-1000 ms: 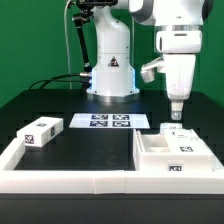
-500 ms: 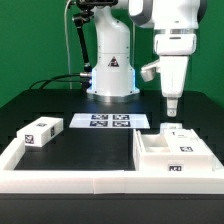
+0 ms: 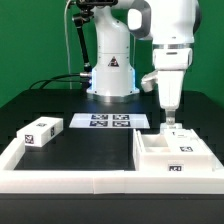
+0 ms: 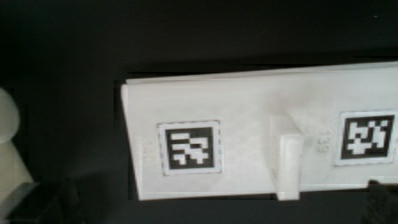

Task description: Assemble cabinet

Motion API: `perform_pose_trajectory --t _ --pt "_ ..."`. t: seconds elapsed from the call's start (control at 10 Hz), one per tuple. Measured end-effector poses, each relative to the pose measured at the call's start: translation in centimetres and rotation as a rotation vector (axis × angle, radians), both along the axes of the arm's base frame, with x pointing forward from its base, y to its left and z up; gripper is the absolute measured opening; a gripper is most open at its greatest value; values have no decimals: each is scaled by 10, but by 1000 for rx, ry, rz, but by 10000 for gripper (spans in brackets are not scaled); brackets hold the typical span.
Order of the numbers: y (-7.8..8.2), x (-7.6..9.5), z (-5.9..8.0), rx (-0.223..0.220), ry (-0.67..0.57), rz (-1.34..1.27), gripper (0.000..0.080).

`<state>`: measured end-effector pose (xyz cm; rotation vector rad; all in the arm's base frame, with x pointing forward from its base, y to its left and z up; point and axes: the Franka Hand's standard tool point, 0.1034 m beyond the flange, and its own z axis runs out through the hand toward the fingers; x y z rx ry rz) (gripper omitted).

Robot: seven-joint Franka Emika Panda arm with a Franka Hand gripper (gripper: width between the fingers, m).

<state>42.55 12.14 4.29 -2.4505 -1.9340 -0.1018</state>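
Note:
My fingers are above the top of the small tagged panel [image 4: 288,160], with a gap showing. They would miss it if I closed now, so I should first lower my gripper.
The cabinet's large hollow white body [image 3: 175,155] lies at the exterior view's right, inside the white rim, with a tag on its front. A smaller white tagged piece [image 3: 173,130] lies at its far side. A small white tagged block [image 3: 40,131] lies at the exterior view's left. My gripper [image 3: 168,112] hangs a short way above the far piece, touching nothing. In the wrist view a white panel with two tags [image 4: 249,130] and a raised ridge lies below my gripper [image 4: 217,205]. The dark fingers [image 4: 377,195] sit wide apart at the picture's edge, with nothing between them.
The marker board [image 3: 110,121] lies flat in front of the robot's base [image 3: 110,75]. A low white rim [image 3: 70,178] edges the black table at the front and sides. Black cables run behind the base at the exterior view's left.
My gripper has moved a little toward the exterior view's left and slightly lower, staying above the far piece. No part has moved.

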Motion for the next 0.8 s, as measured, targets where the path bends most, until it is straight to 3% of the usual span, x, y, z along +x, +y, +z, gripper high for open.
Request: perform_pose_trajectory --t 0.5,0.7,0.8 --pt "3 -9 -20 20 19 -3 797" --pt "3 -12 -25 21 30 -4 512" --pt "3 -14 -27 21 34 -4 512"
